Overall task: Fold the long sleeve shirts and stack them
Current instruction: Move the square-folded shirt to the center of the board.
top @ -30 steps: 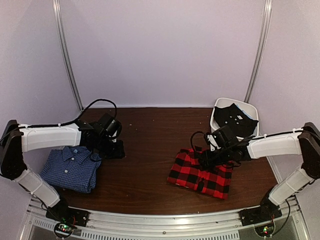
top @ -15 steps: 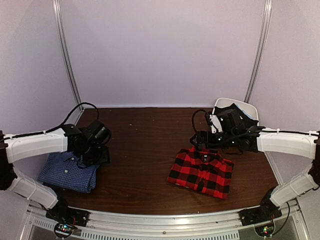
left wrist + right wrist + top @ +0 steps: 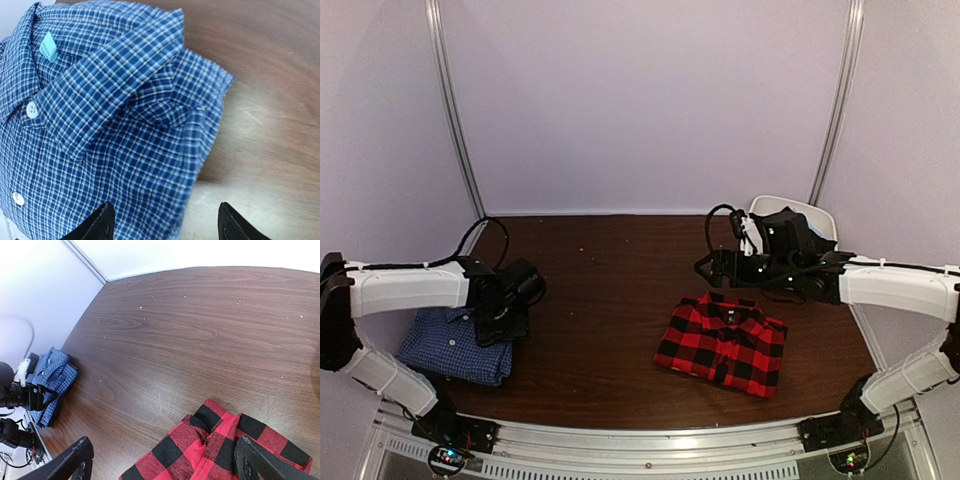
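Note:
My left gripper has the shirt's edge between its fingers, above the cloth, so it would miss if it closed now. It should lower its fingers before it closes on the blue shirt's edge (image 3: 510, 352) (image 3: 173, 220).
The blue fine-check shirt (image 3: 450, 345) lies folded at the near left of the table, its collar and buttons showing in the left wrist view (image 3: 110, 125). My left gripper (image 3: 505, 322) hovers over its right edge, open (image 3: 165, 212), with nothing between the fingers. The red-and-black plaid shirt (image 3: 725, 345) lies folded right of centre. My right gripper (image 3: 713, 268) hangs above and behind its far edge, open wide (image 3: 164, 446), holding nothing. The plaid collar end (image 3: 215, 445) shows below it, and the blue shirt (image 3: 52, 380) lies far off to the left in that view.
A white bin (image 3: 822, 216) at the back right corner holds a black garment (image 3: 788, 238). The brown table (image 3: 620, 260) is walled in by pale panels and two metal poles. The left arm's cabling (image 3: 485, 225) loops above the blue shirt.
My right gripper has let go of the plaid shirt, opened wide and risen toward the back. My left gripper has opened and drawn nearer, from over the bare table to the blue shirt's right edge.

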